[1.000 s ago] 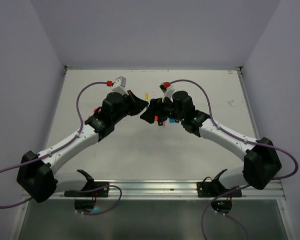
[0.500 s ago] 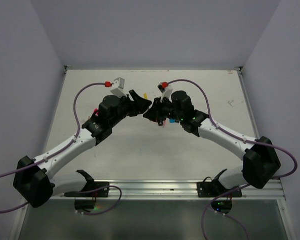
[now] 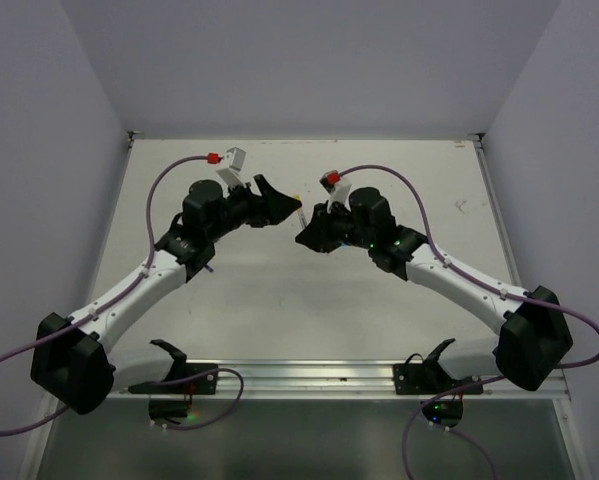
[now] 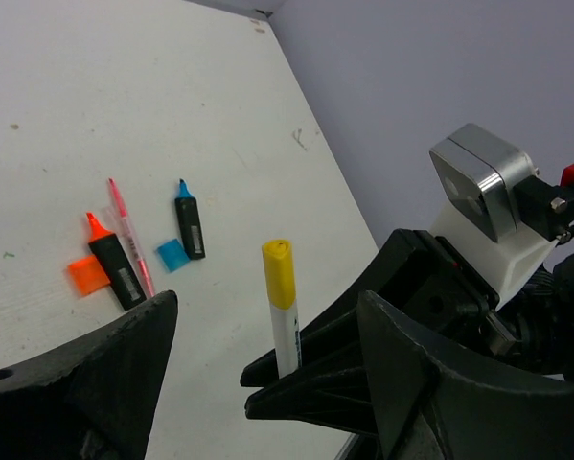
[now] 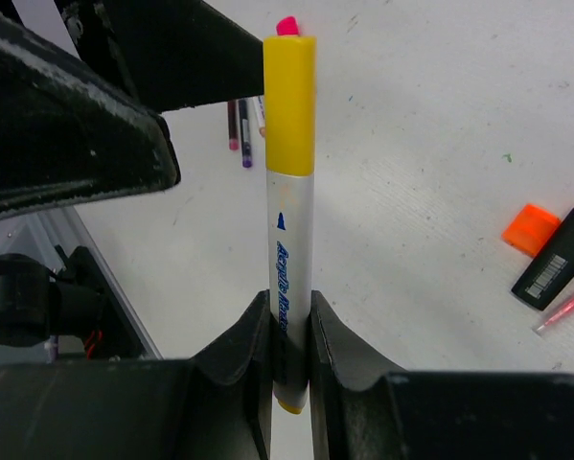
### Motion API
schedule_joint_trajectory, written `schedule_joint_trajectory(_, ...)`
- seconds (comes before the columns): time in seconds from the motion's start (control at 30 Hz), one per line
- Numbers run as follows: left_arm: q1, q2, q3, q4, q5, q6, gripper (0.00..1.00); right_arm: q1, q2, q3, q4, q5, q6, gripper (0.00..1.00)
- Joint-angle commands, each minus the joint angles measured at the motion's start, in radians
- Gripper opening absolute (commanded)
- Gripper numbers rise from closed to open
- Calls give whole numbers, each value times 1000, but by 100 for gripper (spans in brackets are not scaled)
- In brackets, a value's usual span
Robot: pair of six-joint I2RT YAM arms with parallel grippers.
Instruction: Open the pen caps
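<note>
I should pull the pen open next, so I need to grab the yellow cap [image 3: 298,200] [image 4: 278,273] with my left gripper while my right gripper holds the white marker body.
My right gripper [image 5: 290,321] is shut on the lower end of a white marker [image 5: 288,240]. The marker stands upright above the table, and its yellow cap [image 5: 289,101] sits on the top end. My left gripper [image 4: 265,316] is open. Its two fingers [image 4: 95,374] stand wide on either side of that cap [image 4: 278,273] without touching it. In the top view both grippers meet over the middle of the table, left gripper [image 3: 279,205] facing right gripper [image 3: 305,235], with the marker [image 3: 300,212] between them.
On the table lie a black highlighter [image 4: 114,273] with its orange cap [image 4: 87,276] off beside it. A second highlighter [image 4: 190,225] lies by its loose blue cap [image 4: 172,255], and there is a thin pink pen [image 4: 128,235]. Two dark thin pens [image 5: 239,125] lie farther off.
The left gripper, shut on the marker a second ago, has opened and drawn back left. The right gripper, open then, has closed on the marker's lower end.
</note>
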Motion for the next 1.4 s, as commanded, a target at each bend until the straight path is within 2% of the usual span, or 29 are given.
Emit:
schedule_joint_trajectory(0.0,3,29,10,104,139,21,78,5,-28,-2,-11,-19,-40,0)
schedule_joint_trajectory(0.67,-2,95,27,195,191,-25,58,22,-28,15,1,-103,-74,0)
schedule_joint_trajectory(0.77,-5,98,27,204,191,-31,52,23,-20,19,-1,-105,-77,0)
schedule_joint_trajectory(0.8,-5,96,29,205,191,-31,45,23,-19,21,-2,-103,-79,0)
schedule_joint_trajectory(0.9,-8,101,29,208,193,-32,36,25,-19,24,-1,-99,-77,0)
schedule_joint_trajectory(1.23,-22,101,7,204,205,-38,27,25,-7,34,7,-73,-80,0)
schedule_joint_trajectory(1.33,-24,98,6,201,196,-32,16,25,-3,39,7,-73,-82,0)
schedule_joint_trajectory(1.37,-24,93,6,201,194,-31,8,27,-2,39,5,-74,-82,0)
